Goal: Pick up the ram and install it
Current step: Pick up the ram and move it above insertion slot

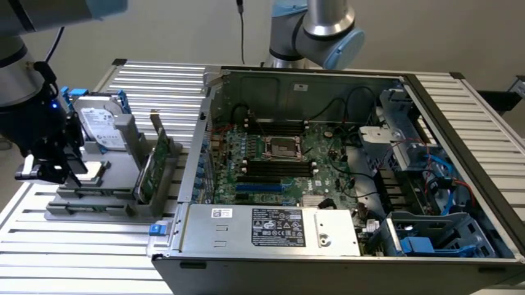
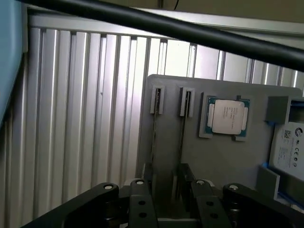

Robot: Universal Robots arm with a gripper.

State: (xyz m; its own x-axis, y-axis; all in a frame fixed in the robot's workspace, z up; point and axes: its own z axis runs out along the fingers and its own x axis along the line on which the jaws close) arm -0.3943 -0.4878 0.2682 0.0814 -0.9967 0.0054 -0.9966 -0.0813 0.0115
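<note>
My gripper is going to grab the ram by its bare middle part next, because both ends of the ram are held in the end slots of the holder.
In the wrist view, two narrow slots on the grey holder each hold a thin dark strip seen edge-on. These look like the ram, with a second stick beside it. My gripper hangs open above the near ends of these slots, with nothing between its fingers. In the exterior view the gripper hovers over the holder on the exterior view's left. The open computer case with its black motherboard slots stands apart on the exterior view's right.
On the holder sit a square silver processor, a hard drive and a tall green expansion card standing on edge. A black cable crosses the wrist view. A ribbed metal table carries everything.
</note>
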